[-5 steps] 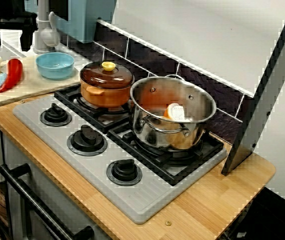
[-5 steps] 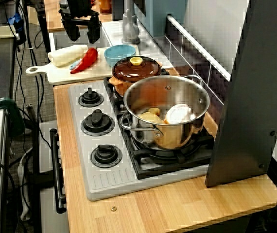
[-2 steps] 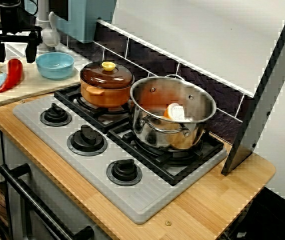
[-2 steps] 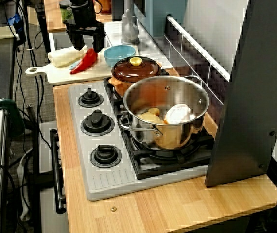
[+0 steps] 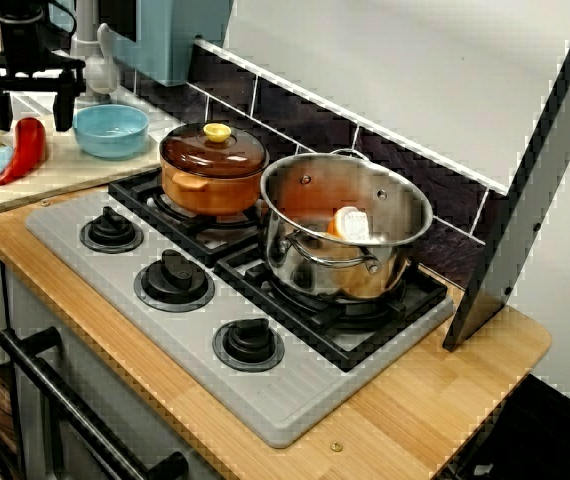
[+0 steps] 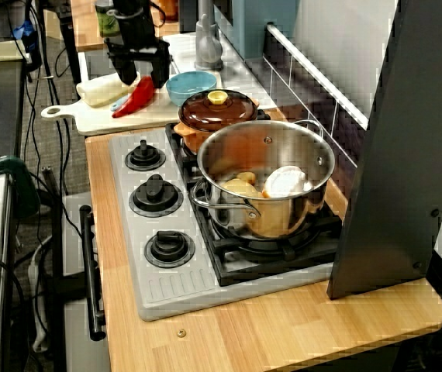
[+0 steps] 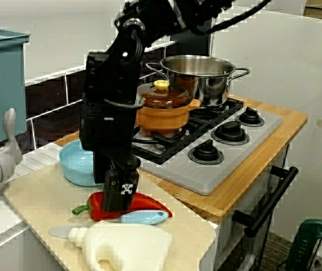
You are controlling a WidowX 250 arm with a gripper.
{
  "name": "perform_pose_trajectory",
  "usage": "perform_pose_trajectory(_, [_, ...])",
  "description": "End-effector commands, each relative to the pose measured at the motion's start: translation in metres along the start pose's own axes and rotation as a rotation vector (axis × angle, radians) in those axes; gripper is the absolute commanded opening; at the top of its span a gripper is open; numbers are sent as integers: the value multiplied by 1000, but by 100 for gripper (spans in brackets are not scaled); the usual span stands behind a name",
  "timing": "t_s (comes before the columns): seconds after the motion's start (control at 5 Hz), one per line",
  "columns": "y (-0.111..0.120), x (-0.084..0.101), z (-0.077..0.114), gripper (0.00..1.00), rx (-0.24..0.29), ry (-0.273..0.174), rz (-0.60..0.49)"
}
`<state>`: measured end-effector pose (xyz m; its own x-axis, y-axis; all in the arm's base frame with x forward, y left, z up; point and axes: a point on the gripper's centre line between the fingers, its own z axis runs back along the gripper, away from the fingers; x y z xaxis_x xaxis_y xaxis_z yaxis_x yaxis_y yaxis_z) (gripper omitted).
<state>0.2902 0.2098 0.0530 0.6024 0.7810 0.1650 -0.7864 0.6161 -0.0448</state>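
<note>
Next, my gripper grabs the red pepper by its body, to put the pepper into the steel pot.
My black gripper is open, its two fingers hanging to either side of a red pepper that lies on a pale cutting board. In the high view from the counter's end, the gripper stands just above the pepper's upper end. In the view from the sink side, the gripper is low over the pepper, with one finger in front of it. Whether the fingers touch the pepper cannot be told.
A white bottle and a blue-handled knife lie on the board beside the pepper. A light blue bowl sits close on the stove side. Beyond it stand a lidded brown pot, a steel pot holding food, and a faucet.
The open gripper has come down over the red pepper. Nothing else has moved.
</note>
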Motion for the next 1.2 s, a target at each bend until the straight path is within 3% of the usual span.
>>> perform_pose_trajectory(0.0, [6, -1, 9, 100, 8, -43, -42])
perform_pose_trajectory(0.2, [6, -2, 9, 100, 6, -36, -47])
perform_pose_trajectory(0.4, [7, -2, 8, 0, -4, -23, -57])
perform_pose_trajectory(1.0, [8, 2, 16, 0, -34, -6, -52])
